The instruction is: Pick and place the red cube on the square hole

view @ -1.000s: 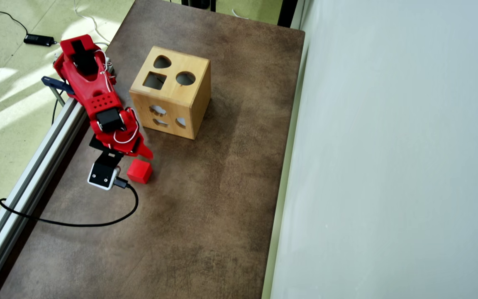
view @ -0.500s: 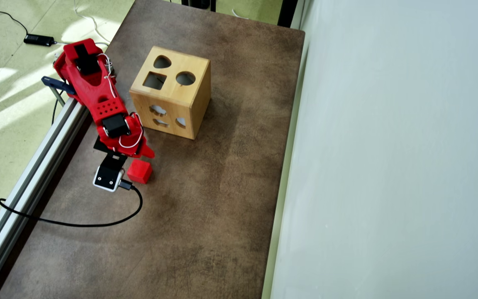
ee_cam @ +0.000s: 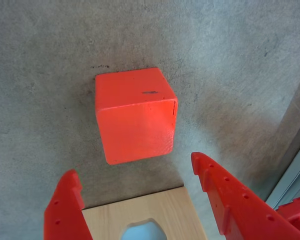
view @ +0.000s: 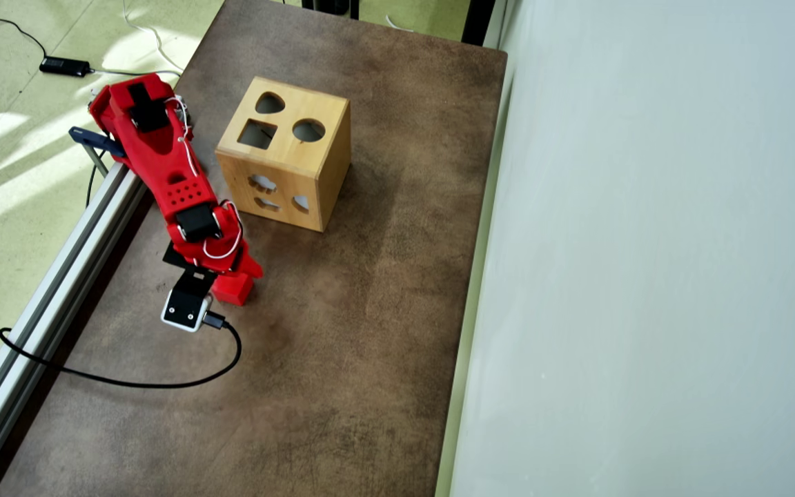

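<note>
I need to place the red cube on the square hole, so my gripper should next pick up the cube by the opposite sides on either side of its scuffed side.
The red cube rests on the brown table, filling the middle of the wrist view. My gripper is open, and its two red fingers stand wide apart just short of the cube with nothing between them. In the overhead view the gripper hangs over the red cube and covers its upper part. The light wooden box stands up and to the right of the arm. The square hole is a dark cutout on its top face, beside a round and a rounded-triangle cutout.
A wooden box face with a cutout shows between my fingers in the wrist view. An aluminium rail runs along the table's left edge. A black cable loops from the wrist camera. A pale wall borders the right side.
The arm has stretched down and right toward the cube; the gripper, earlier just above-left of it, now overlaps its top. The cube has not moved.
</note>
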Robot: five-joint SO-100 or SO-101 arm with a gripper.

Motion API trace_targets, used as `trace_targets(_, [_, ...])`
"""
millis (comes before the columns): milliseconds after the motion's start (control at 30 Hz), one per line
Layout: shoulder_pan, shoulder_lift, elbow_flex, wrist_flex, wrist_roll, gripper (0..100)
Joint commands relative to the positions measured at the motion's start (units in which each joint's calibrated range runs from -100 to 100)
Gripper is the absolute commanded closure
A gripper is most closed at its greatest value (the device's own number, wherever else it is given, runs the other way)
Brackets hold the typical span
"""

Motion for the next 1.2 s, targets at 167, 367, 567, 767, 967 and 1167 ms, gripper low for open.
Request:
trace_targets(167, [0.2,1.8,-2.4,-0.8,0.1,65])
trace_targets(367, [0.2,1.9,-2.3,-4.2,0.0,66])
trace_targets(567, [0.9,3.4,-2.4,-5.7,0.2,66])
trace_targets(767, [0.9,3.9,-2.4,-6.7,0.2,66])
trace_targets(967, [0.9,5.3,-2.4,-6.8,0.0,66])
trace_targets(1167, [0.9,5.3,-2.2,-9.7,0.0,66])
